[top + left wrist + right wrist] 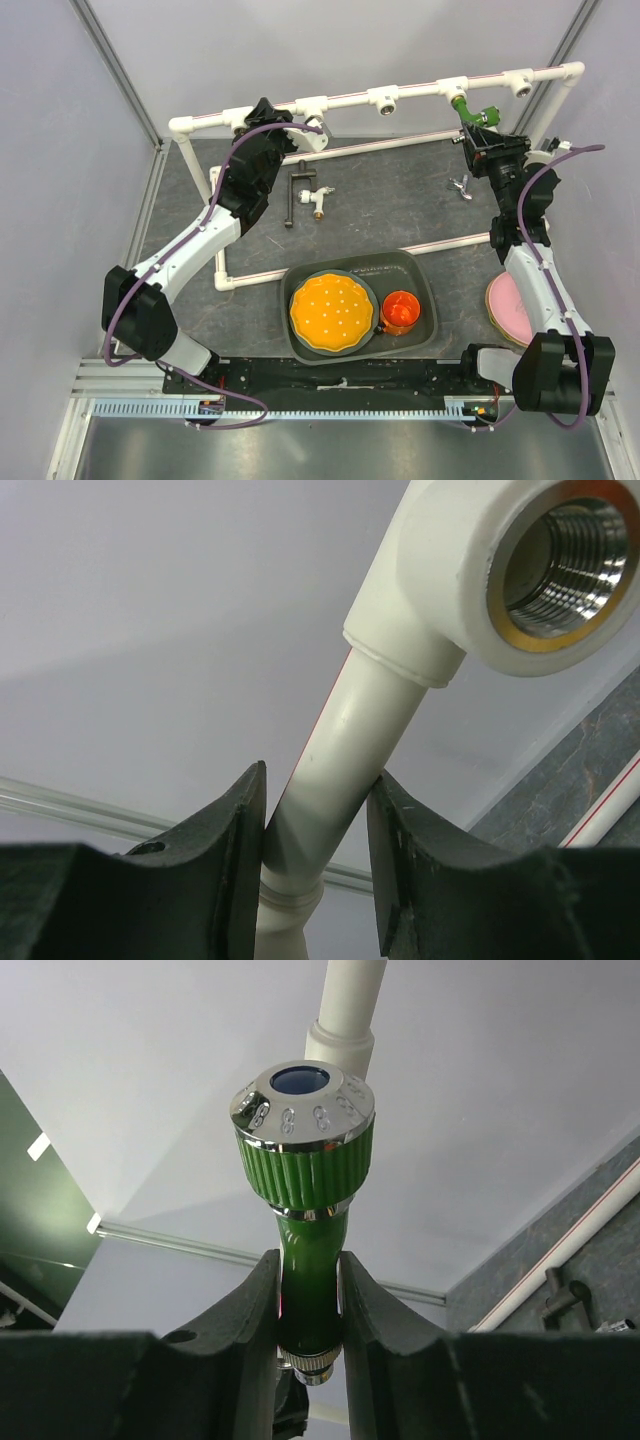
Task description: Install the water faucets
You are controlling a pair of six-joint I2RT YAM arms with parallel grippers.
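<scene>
The green faucet's end meets the white tee socket, so the faucet would rest in that socket. It is now time for my right gripper to open.
My right gripper is shut on the green faucet, whose end meets a white tee socket on the top rail of the PVC pipe frame. In the right wrist view the fingers clamp the green body below its ribbed, silver-capped knob. My left gripper is shut on the white pipe below an empty brass-threaded socket. The white-and-brass faucet lies on the mat beside a black faucet. The tiny silvery faucet lies near the right arm.
Several more tee sockets sit along the top rail. A grey tray near the front holds an orange plate and an orange cup. A pink plate lies beside the right arm. Frame pipes cross the mat.
</scene>
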